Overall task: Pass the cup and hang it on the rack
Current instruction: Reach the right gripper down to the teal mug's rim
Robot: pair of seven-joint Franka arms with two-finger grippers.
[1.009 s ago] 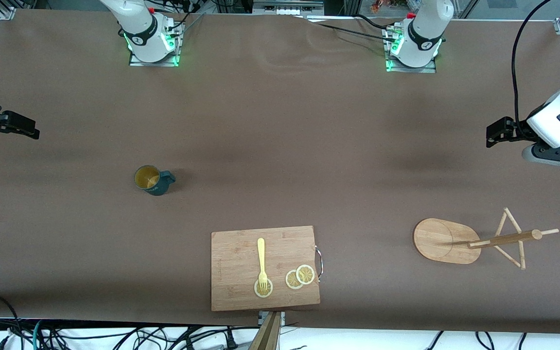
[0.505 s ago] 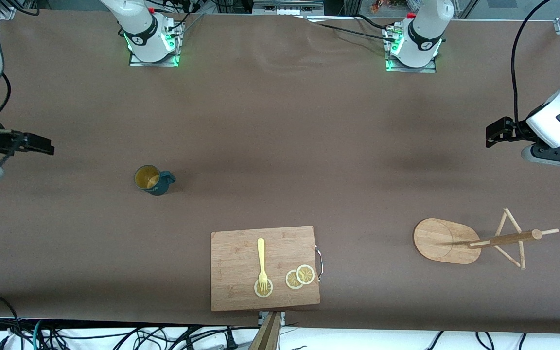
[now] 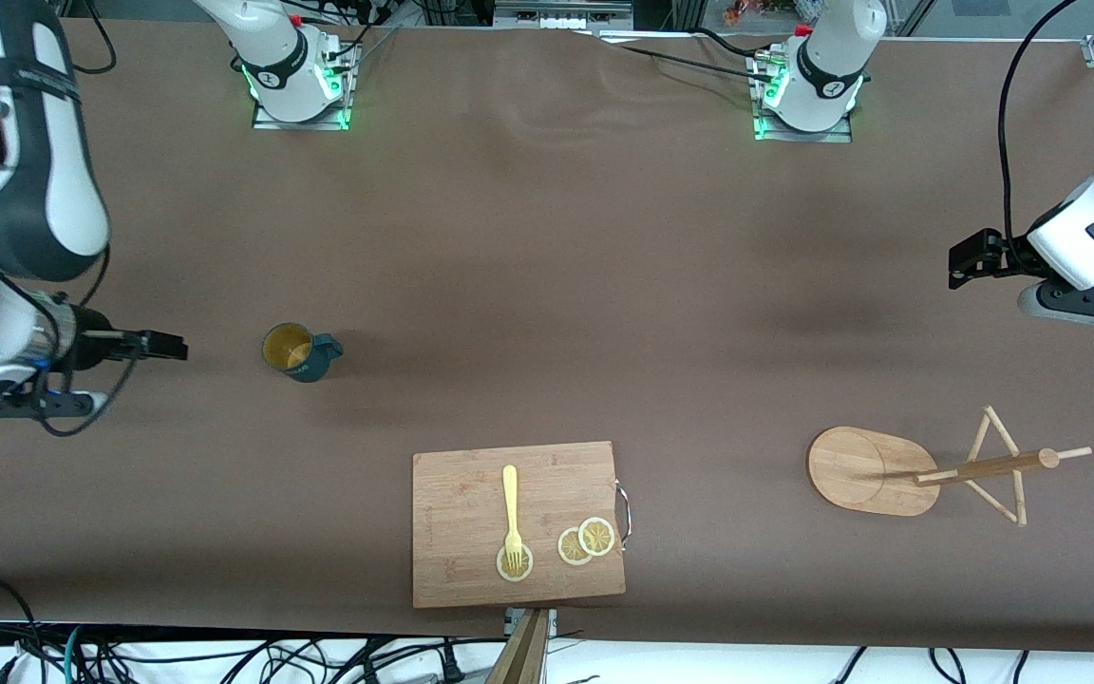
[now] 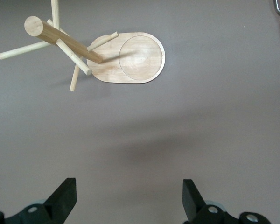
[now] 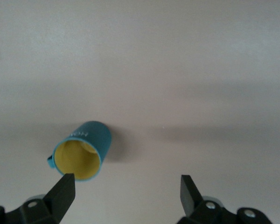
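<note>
The handle [image 3: 332, 347] of the cup has to stay free for passing and hanging, so my right gripper needs to reach the cup and grab its rim [image 3: 267, 346] opposite the handle.
The dark teal cup [image 3: 298, 351] with a yellow-tan inside stands upright on the brown table toward the right arm's end, its handle pointing toward the left arm's end. My right gripper [image 3: 172, 349] is open and empty beside the cup, a short gap away, over the table. In the right wrist view the cup [image 5: 84, 151] sits just ahead of one fingertip of the open right gripper [image 5: 126, 189]. The bamboo rack [image 3: 865, 470] stands toward the left arm's end. My left gripper [image 3: 960, 261] waits open and empty [image 4: 129, 193], with the rack [image 4: 130, 58] in its view.
A rectangular wooden cutting board [image 3: 547, 475] lies near the table's front edge, carrying a yellow fork [image 3: 511, 508] and lemon slices [image 3: 587, 541]. The rack's post [image 3: 984, 467] and thin pegs reach toward the left arm's end of the table.
My right arm has swung in from the table's end and brought its open gripper close beside the cup. The left arm, cup and rack have not moved.
</note>
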